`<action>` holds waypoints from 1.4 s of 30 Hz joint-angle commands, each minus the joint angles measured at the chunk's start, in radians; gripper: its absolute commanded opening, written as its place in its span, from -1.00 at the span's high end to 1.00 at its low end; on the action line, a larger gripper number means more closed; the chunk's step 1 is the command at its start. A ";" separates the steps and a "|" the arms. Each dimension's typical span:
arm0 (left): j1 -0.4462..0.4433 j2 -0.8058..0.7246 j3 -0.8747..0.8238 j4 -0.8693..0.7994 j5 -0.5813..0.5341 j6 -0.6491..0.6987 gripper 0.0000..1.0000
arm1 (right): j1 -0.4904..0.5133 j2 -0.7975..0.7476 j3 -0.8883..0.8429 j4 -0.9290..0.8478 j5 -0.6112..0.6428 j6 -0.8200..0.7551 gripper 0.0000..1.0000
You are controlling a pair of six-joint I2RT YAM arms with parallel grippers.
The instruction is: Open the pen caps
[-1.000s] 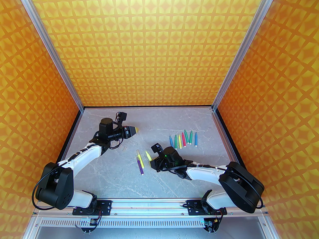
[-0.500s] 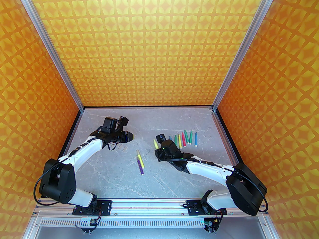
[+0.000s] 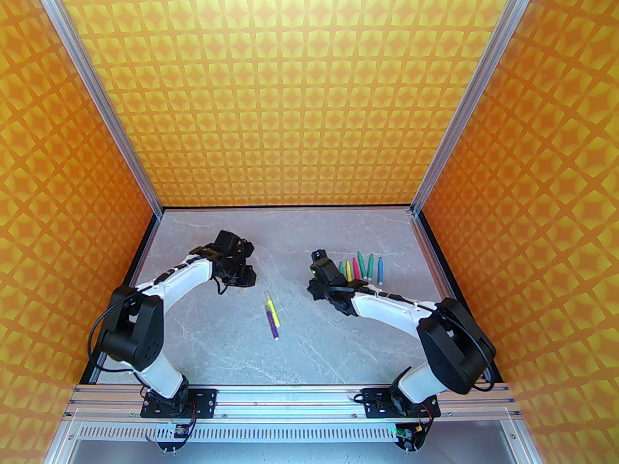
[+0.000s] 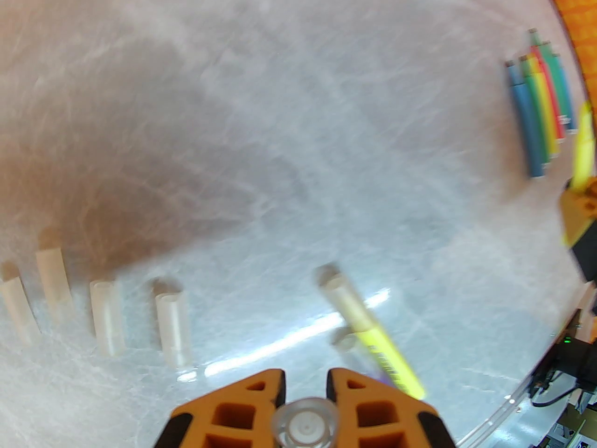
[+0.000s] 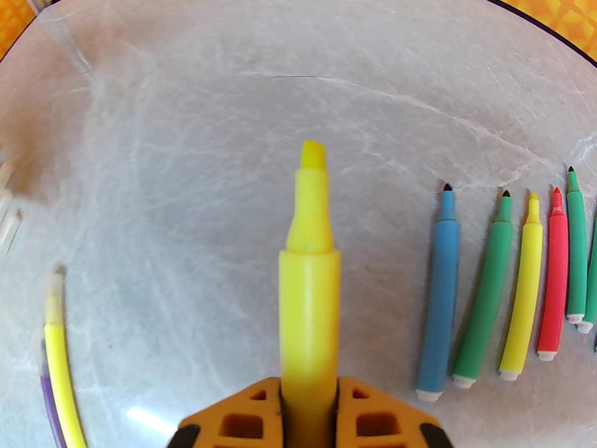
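Observation:
My left gripper holds the clear pen cap above the table beside the row's end, so it should lower the cap onto the table before it releases the cap.
My left gripper is shut on a clear pen cap, seen end-on between the orange fingers. It hovers over the table just right of several loose pen caps lying in a row. My right gripper is shut on an uncapped yellow pen, tip pointing away, just left of a row of several uncapped pens. A capped yellow pen and a purple pen lie side by side at mid-table, between the two arms.
The grey marble table is walled by orange patterned panels with aluminium posts at the back corners. Its near edge, towards the arm bases, holds nothing but the arms.
Both wrists have tipped downward. The left arm pulled back and lowered towards the row of loose caps. The right arm carried the yellow pen back and right, towards the row of uncapped pens.

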 commanded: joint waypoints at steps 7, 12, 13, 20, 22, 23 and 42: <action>-0.017 0.069 0.049 -0.087 -0.080 0.020 0.94 | -0.066 0.109 0.057 0.013 0.003 0.018 1.00; -0.020 0.105 0.056 -0.095 -0.088 0.022 0.89 | -0.079 0.159 0.074 0.012 0.016 0.019 1.00; -0.022 0.112 0.058 -0.098 -0.089 0.022 0.89 | -0.079 0.167 0.078 0.011 0.019 0.021 1.00; -0.025 0.149 0.066 -0.102 -0.094 0.025 0.85 | -0.082 0.213 0.095 0.006 0.032 0.027 1.00; -0.025 0.156 0.067 -0.100 -0.096 0.025 0.84 | -0.082 0.220 0.097 0.006 0.031 0.026 1.00; -0.028 0.159 0.068 -0.099 -0.095 0.024 0.82 | -0.082 0.222 0.099 0.005 0.033 0.027 1.00; -0.039 0.203 0.077 -0.097 -0.101 0.017 0.52 | -0.083 0.246 0.099 -0.009 0.046 0.027 0.77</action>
